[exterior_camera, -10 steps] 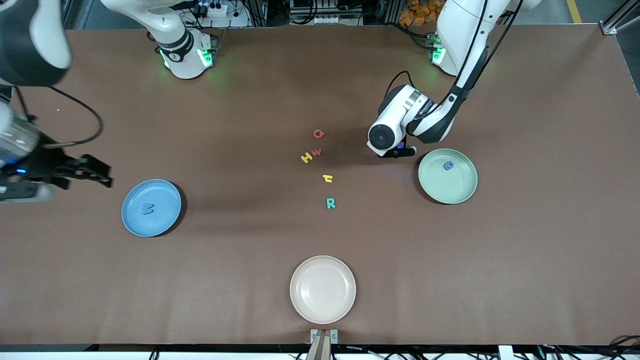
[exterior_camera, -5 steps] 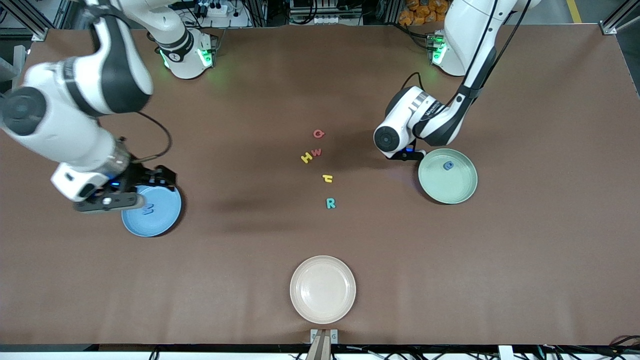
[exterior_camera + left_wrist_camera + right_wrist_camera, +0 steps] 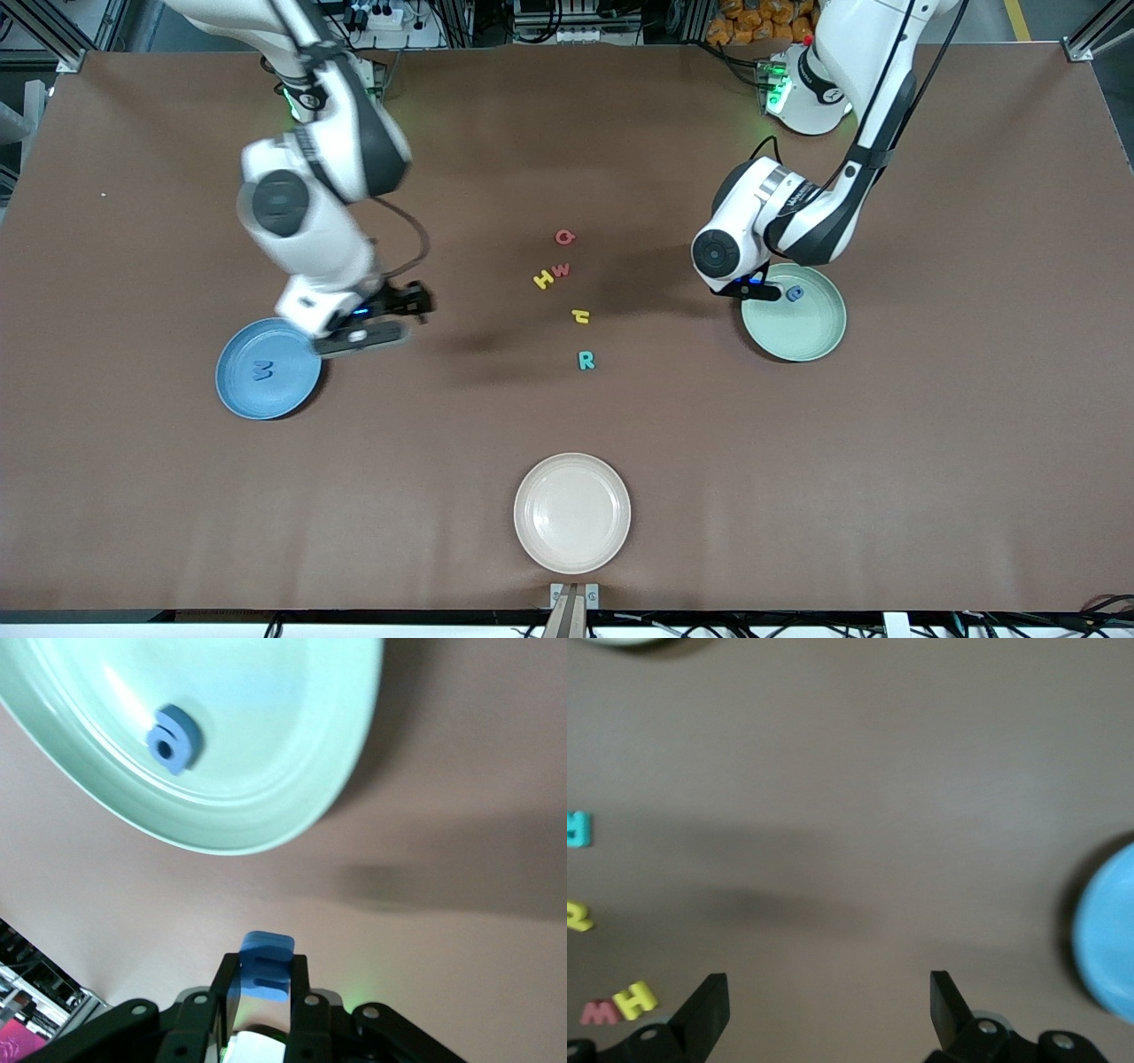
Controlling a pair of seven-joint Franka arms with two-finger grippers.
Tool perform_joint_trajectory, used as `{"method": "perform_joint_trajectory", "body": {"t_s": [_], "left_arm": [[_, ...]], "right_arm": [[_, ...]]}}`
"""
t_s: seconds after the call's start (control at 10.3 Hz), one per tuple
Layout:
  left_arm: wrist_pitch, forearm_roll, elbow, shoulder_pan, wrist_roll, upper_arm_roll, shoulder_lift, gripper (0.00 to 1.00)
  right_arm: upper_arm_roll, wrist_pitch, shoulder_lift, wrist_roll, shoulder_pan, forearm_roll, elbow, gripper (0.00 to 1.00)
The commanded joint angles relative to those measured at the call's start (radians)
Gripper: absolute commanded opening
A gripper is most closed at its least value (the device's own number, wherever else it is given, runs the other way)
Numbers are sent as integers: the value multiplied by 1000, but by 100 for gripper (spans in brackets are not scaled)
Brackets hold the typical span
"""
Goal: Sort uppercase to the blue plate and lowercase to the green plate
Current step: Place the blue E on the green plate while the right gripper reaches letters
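Note:
The blue letter in my left gripper hangs short of the green plate's rim and would miss if I opened now. My left gripper should move it about 9 cm across, over the green plate, and about 2 cm down next, before releasing it.
My left gripper is shut on a small blue lowercase m. It hangs over the brown table just beside the rim of the green plate. A blue rounded lowercase letter lies in that plate. A blue uppercase M lies in the blue plate. My right gripper is open and empty, over bare table between the blue plate and the loose letters. Red Q, yellow H, red w, a yellow h-like letter and teal R lie mid-table.
A cream plate sits near the table's front edge, nearer the front camera than the letters. The brown table mat spreads wide around all three plates.
My right arm has swept from the table's end past the blue plate toward the middle. My left gripper has carried the blue m closer to the green plate's rim.

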Motion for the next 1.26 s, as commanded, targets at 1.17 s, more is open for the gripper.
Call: {"method": "perform_joint_trajectory", "body": {"t_s": [1.17], "left_arm": [[385, -36, -14, 80, 56, 57, 21, 32]], "right_arm": [[-8, 223, 305, 394, 357, -88, -9, 100]]}}
